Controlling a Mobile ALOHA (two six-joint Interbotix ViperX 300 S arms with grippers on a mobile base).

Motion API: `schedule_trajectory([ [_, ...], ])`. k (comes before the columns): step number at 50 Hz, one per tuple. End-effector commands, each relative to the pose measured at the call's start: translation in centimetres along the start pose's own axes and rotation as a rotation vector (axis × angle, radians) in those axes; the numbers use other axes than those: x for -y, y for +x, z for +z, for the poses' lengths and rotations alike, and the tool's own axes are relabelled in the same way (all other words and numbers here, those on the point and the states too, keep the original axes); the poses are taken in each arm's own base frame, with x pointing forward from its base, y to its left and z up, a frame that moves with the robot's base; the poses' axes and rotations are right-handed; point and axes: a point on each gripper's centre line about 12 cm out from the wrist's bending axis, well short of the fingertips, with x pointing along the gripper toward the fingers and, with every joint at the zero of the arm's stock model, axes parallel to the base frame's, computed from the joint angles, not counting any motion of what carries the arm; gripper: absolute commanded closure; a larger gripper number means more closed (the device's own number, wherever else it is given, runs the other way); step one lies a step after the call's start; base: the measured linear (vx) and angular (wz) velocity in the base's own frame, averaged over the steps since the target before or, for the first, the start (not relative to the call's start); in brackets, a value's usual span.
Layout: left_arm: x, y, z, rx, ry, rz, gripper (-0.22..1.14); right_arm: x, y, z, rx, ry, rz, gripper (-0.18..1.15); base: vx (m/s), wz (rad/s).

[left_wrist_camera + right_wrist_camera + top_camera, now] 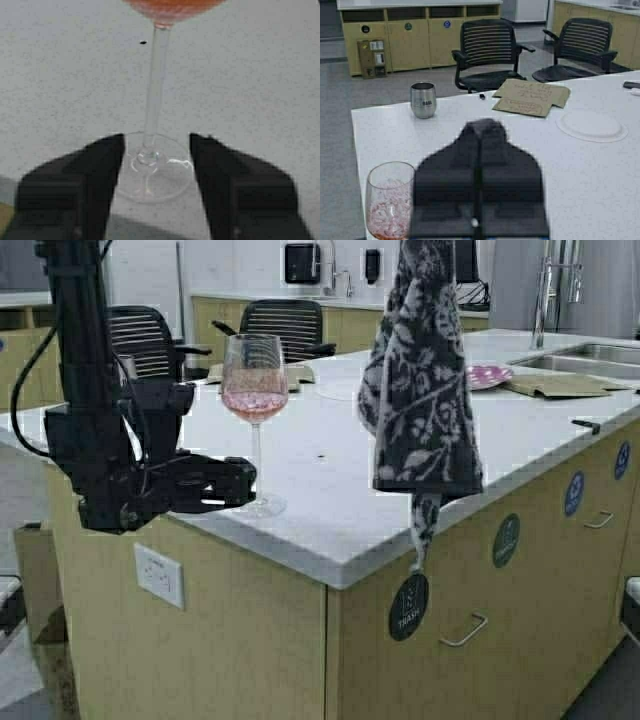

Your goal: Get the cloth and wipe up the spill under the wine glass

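Note:
The robot's left gripper should next take the glass by its thin stem (257, 448), so that the cloth (420, 390) can wipe under the wine glass's foot.
The wine glass (254, 390) stands upright near the left corner of the white counter (330, 530), with pink liquid in its bowl. My left gripper (235, 485) is open at counter level. Its two black fingers (100, 165) stand on either side of the glass's round foot (155, 172) without touching the stem (152, 100). The dark floral cloth (420, 390) hangs in the air over the counter to the right of the glass, its top leaving the high view. My right gripper (480, 125) is shut above the counter, with the floral cloth hanging below it. I cannot make out a spill.
A steel tumbler (423, 100), a flat piece of cardboard (530, 97) and a white plate (591, 125) lie farther back on the counter. A pink plate (487, 375) and a sink (590, 355) are at the back right. Office chairs (290, 325) stand behind the counter.

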Motion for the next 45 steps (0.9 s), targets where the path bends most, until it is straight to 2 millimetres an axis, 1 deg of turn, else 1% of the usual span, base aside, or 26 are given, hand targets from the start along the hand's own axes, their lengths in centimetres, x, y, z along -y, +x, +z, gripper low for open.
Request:
schedule_trajectory([
  [1, 0.2, 1.3, 0.7, 0.052, 0.006, -0.019, -0.04, 0.0, 0.5, 0.5, 0.023, 0.0, 0.0, 0.9, 0.02, 0.01],
  [6, 0.4, 2.0, 0.6, 0.066, 0.006, -0.038, -0.04, 0.0, 0.7, 0.1, 0.011, 0.0, 0.001, 0.9, 0.02, 0.01],
  [13, 0.4, 3.1, 0.6, 0.092, 0.008, -0.043, -0.04, 0.0, 0.8, 0.2, 0.012, 0.0, 0.001, 0.9, 0.01, 0.01],
  [25, 0.2, 5.7, 0.1, 0.1, 0.01, -0.042, -0.04, 0.0, 0.8, 0.1, 0.009, 0.0, 0.001, 0.9, 0.02, 0.0],
  [33, 0.4, 7.4, 0.6, 0.134, 0.013, -0.052, -0.04, 0.0, 0.7, 0.0, 0.008, 0.0, 0.001, 0.9, 0.03, 0.01],
  [39, 0.5, 8.4, 1.1, 0.156, 0.016, -0.059, -0.04, 0.0, 0.8, 0.1, 0.009, 0.0, 0.0, 0.9, 0.03, 0.01],
  [45, 0.5, 8.8, 1.3, 0.153, 0.018, -0.061, 0.02, 0.0, 0.7, 0.0, 0.006, 0.0, 0.0, 0.9, 0.03, 0.01],
])
